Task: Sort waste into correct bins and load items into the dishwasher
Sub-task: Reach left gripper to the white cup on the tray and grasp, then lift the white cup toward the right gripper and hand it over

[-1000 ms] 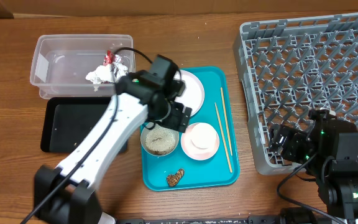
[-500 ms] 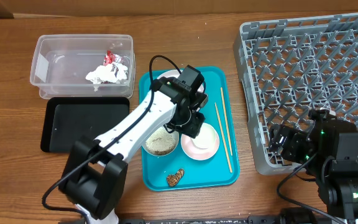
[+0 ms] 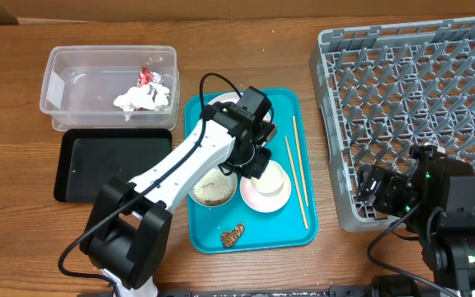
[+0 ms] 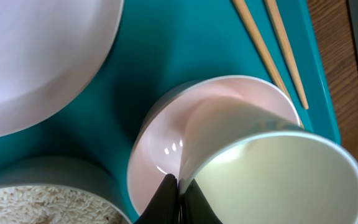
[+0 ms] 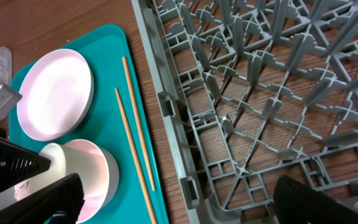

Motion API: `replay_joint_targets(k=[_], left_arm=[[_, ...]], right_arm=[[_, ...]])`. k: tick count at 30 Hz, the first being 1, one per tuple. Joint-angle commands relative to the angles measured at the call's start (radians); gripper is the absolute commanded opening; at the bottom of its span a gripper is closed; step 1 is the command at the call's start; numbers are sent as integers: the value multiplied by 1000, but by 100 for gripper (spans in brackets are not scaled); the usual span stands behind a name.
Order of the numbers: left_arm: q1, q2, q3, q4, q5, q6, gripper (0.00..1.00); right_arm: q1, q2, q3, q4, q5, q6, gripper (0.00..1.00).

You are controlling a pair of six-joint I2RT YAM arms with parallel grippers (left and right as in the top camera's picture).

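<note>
Next, my right gripper will grab the pale cup by its outer side, leaving the cup's rim to my left gripper, to load the dishwasher.
My left gripper (image 4: 179,183) is shut on the rim of a small pale cup (image 4: 272,168), which leans tilted inside the pink bowl (image 4: 154,155) on the teal tray (image 3: 258,231). From overhead the left gripper (image 3: 256,165) sits over that bowl (image 3: 275,196). A bowl of rice (image 3: 213,188) is just left of it, and a brown lump (image 3: 232,236) lies near the tray's front. The white plate (image 4: 36,56) and the chopsticks (image 3: 295,169) also rest on the tray. My right gripper (image 5: 179,211) hangs open over the front-left corner of the grey dish rack (image 3: 411,91), holding nothing.
At the back left a clear tub (image 3: 56,62) holds a crumpled napkin (image 3: 143,97) and a red wrapper (image 3: 145,77). A shallow black tray (image 3: 105,165) lies in front of the tub. My left arm hides part of the plate from overhead.
The left arm swung right from the rice bowl to the pink bowl. Its jaws closed on the pale cup's rim, and the cup now tilts. The right arm has not moved.
</note>
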Motion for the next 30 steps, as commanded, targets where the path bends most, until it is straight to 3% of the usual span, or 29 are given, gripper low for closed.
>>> replay_joint_targets(k=[1, 5, 11, 15, 18, 21, 24, 27, 30], left_arm=[[-3, 11, 0, -6, -1, -2, 4], [14, 10, 15, -15, 10, -19, 4], [115, -2, 166, -146, 111, -18, 4], [209, -3, 277, -169, 338, 16, 4], [283, -3, 300, -89, 598, 10, 4], [337, 12, 296, 34, 908, -28, 4], [341, 27, 296, 101, 1095, -33, 4], [320, 39, 296, 126, 1186, -32, 4], [294, 42, 296, 128, 1189, -21, 4]], right_arm=[[3, -2, 24, 5, 2, -2, 100], [3, -2, 24, 5, 2, -2, 100], [3, -2, 24, 10, 28, -2, 100], [3, -2, 24, 79, 98, 25, 100], [3, 6, 24, 172, 86, 24, 100], [3, 49, 24, 264, -72, 13, 100], [3, 102, 24, 359, -518, -108, 100], [4, 154, 24, 462, -866, -189, 100], [3, 201, 24, 531, -994, -191, 100]])
